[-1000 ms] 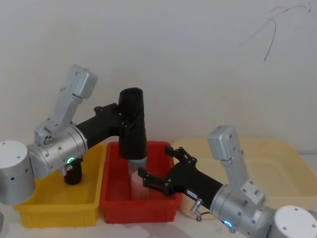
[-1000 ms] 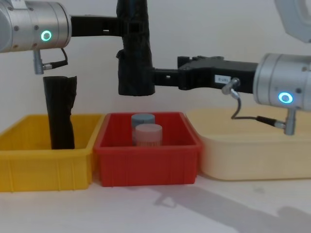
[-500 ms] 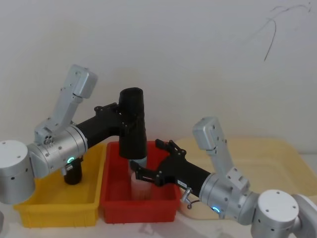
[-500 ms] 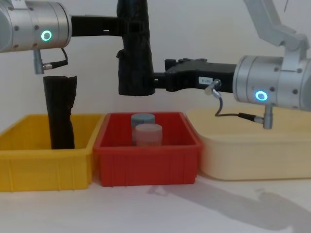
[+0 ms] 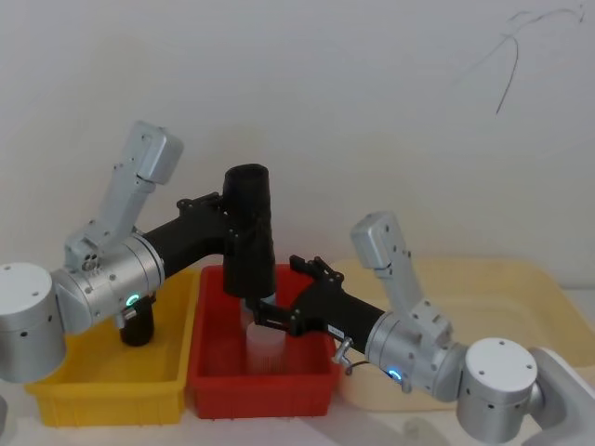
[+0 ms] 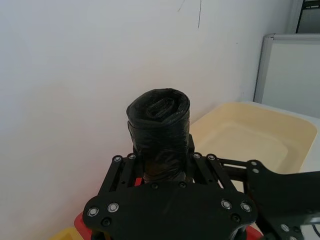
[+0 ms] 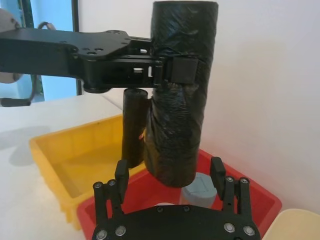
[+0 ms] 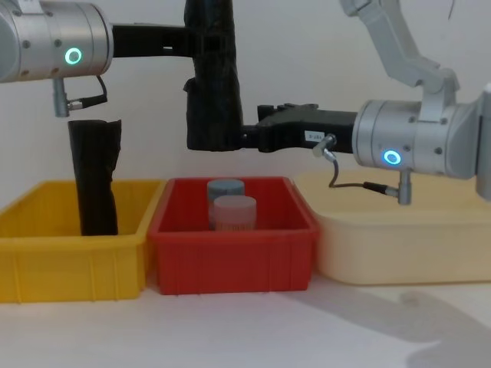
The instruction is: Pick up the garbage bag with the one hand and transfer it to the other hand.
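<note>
My left gripper's fingers already fill the upper half of the garbage bag. My right gripper will therefore grab the garbage bag's lower end (image 8: 215, 129), which hangs free.
The garbage bag (image 8: 213, 84), a thick black crinkled roll, hangs upright above the red bin (image 8: 230, 253). My left gripper (image 8: 201, 47), the teal-ringed one, is shut on the bag's upper half (image 7: 182, 100); one of its pads (image 7: 180, 70) presses into the plastic. In the head view the bag (image 5: 249, 232) stands over the bin's back edge. My right gripper (image 7: 170, 167), blue-ringed, is open, its two fingers standing either side of the bag's lower end without touching it. That gripper (image 8: 249, 138) reaches in level from the right. The bag's top (image 6: 159, 115) rises past my left gripper's body.
A slimmer black roll (image 8: 93, 176) stands in the yellow bin (image 8: 69, 261) at the left. Two capped round containers (image 8: 232, 208) sit in the red bin, right under the bag. A cream tub (image 8: 383, 245) lies at the right. A white wall stands close behind.
My right gripper has moved left, from beside the bag to straddling its lower end. The left arm and the bag have stayed still.
</note>
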